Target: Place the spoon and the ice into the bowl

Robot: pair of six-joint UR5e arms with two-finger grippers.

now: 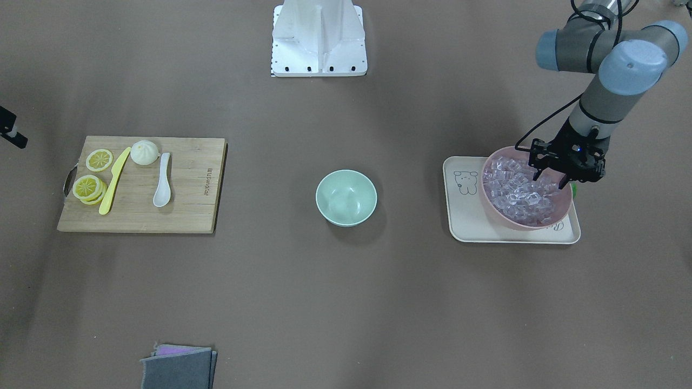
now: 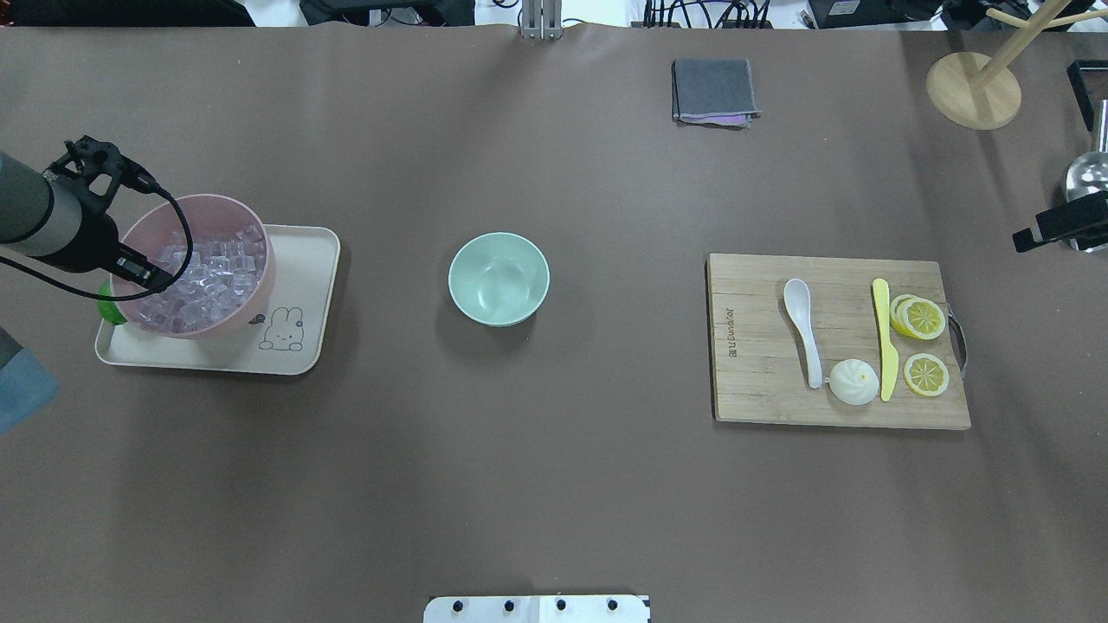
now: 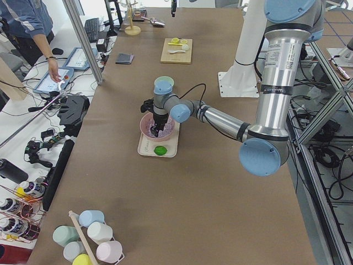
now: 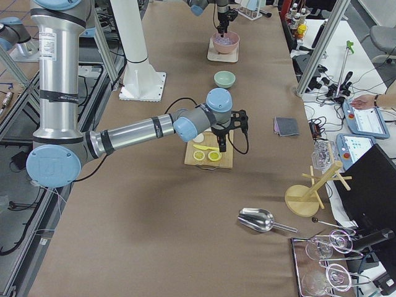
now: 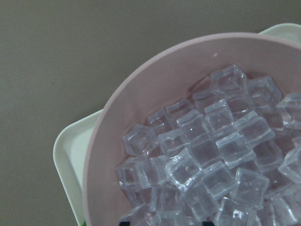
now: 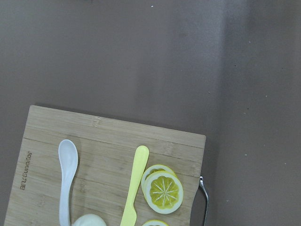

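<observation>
One clear ice cube needs to go into the mint-green bowl, so my left gripper needs to pick it up by its flat sides.
The white spoon lies on a wooden cutting board, and also shows in the overhead view and the right wrist view. The mint-green bowl stands empty at the table's middle. Many clear ice cubes fill a pink bowl. My left gripper is open, its tips down at the ice on the bowl's robot-side edge. My right gripper hangs above the board's far end; I cannot tell whether it is open.
The pink bowl sits on a cream tray with a green item at its edge. A yellow knife, lemon slices and a white bun share the board. A grey cloth lies far across the table.
</observation>
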